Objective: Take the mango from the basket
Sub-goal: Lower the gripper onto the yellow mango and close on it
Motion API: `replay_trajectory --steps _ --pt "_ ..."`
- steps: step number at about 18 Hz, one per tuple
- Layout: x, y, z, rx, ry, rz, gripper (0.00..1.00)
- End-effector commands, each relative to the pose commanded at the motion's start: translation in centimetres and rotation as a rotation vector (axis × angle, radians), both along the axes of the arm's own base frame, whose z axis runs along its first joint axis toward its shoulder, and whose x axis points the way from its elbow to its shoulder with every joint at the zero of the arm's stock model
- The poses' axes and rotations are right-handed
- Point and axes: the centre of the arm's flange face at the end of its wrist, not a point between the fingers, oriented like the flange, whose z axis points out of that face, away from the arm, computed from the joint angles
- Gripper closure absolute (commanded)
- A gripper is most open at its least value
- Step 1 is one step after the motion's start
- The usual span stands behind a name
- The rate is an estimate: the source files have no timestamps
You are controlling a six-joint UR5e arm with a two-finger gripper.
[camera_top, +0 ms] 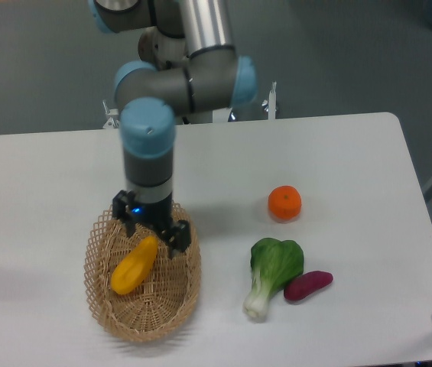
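My gripper will pick the mango out of the wicker basket (154, 315) next, and it will grab the mango by its tapered end (148, 244) for that.
The yellow-orange mango (133, 267) lies slanted in the tan wicker basket (154, 315) at the front left of the white table. My gripper (154, 232) points straight down over the basket's far part. Its two dark fingers (179, 238) stand apart, one on each side of the mango's upper tapered end. The jaws look open, and the mango rests on the basket floor.
A round orange citrus (284, 202) sits to the right of the basket. A green bok choy (272, 274) and a purple tuber (307, 285) lie at the front right. The arm's base stands at the table's far edge.
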Motion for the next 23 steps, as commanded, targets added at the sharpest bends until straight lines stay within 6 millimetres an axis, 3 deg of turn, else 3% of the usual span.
replay_trajectory --steps 12,21,22,23 --pt "0.3 0.8 -3.3 -0.034 0.047 -0.045 0.0" --pt "1.2 1.2 -4.4 -0.05 0.045 -0.071 0.0" --pt "1.2 1.3 -4.4 -0.051 0.047 -0.071 0.02" --pt "1.1 1.4 -4.3 -0.048 0.05 -0.071 0.12"
